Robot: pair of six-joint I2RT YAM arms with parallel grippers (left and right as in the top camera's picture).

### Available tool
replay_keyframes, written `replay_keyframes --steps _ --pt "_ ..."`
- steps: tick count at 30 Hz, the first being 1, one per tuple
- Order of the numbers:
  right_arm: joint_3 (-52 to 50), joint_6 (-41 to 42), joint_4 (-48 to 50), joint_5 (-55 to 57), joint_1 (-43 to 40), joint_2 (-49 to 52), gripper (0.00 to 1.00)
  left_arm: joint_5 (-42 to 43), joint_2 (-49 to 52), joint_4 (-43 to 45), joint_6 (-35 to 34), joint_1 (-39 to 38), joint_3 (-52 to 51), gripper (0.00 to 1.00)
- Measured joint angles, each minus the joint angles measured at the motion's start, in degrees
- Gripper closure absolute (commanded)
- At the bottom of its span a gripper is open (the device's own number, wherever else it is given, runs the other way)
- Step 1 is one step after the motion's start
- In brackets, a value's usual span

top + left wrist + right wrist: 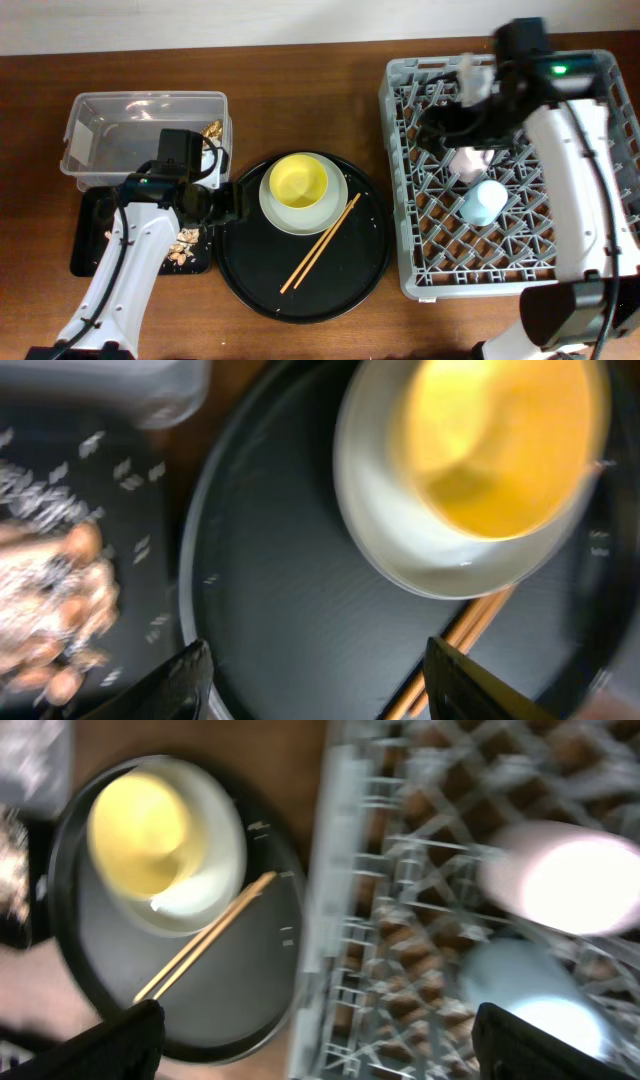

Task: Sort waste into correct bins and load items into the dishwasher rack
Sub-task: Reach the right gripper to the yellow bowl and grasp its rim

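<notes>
I should next use my right gripper to grab the yellow bowl (298,182) by its rim on the side facing the dishwasher rack, so I can load it in tilted.
The yellow bowl (298,182) sits in the grey-green plate (335,205) on the round black tray, with the chopsticks (322,242) beside them. My left gripper (232,200) is open and empty over the tray's left edge; its wrist view shows bowl (500,450), plate (400,550) and chopsticks (470,630). The pink cup (468,160) and blue cup (482,202) lie in the dishwasher rack (400,150). My right gripper (435,128) is open and empty above the rack's left part. The gold wrapper (212,130) lies in the clear tub (145,105). Food scraps (185,250) lie in the shallow black tray (90,235).
The round black tray (250,265) lies between the bins and the rack. The right wrist view shows the rack's left wall (330,900), pink cup (570,875) and blue cup (530,990). Brown tabletop runs along the front.
</notes>
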Motion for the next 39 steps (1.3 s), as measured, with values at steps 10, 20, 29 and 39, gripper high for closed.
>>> replay_keyframes --steps 10,20,29,39 --pt "0.0 4.2 8.5 0.1 17.7 5.9 0.14 -7.7 0.0 -4.3 -6.3 6.6 0.0 0.23" --pt "-0.2 13.3 12.3 0.7 23.9 22.2 0.41 -8.4 0.0 -5.1 -7.0 10.4 0.0 0.22" --pt "-0.3 18.9 16.6 0.7 24.7 29.7 0.73 -8.4 0.0 -5.2 -7.0 10.4 0.0 0.23" --pt "-0.3 24.1 16.9 5.4 24.7 29.7 0.96 -7.5 0.0 -5.2 -7.0 10.4 0.0 0.23"
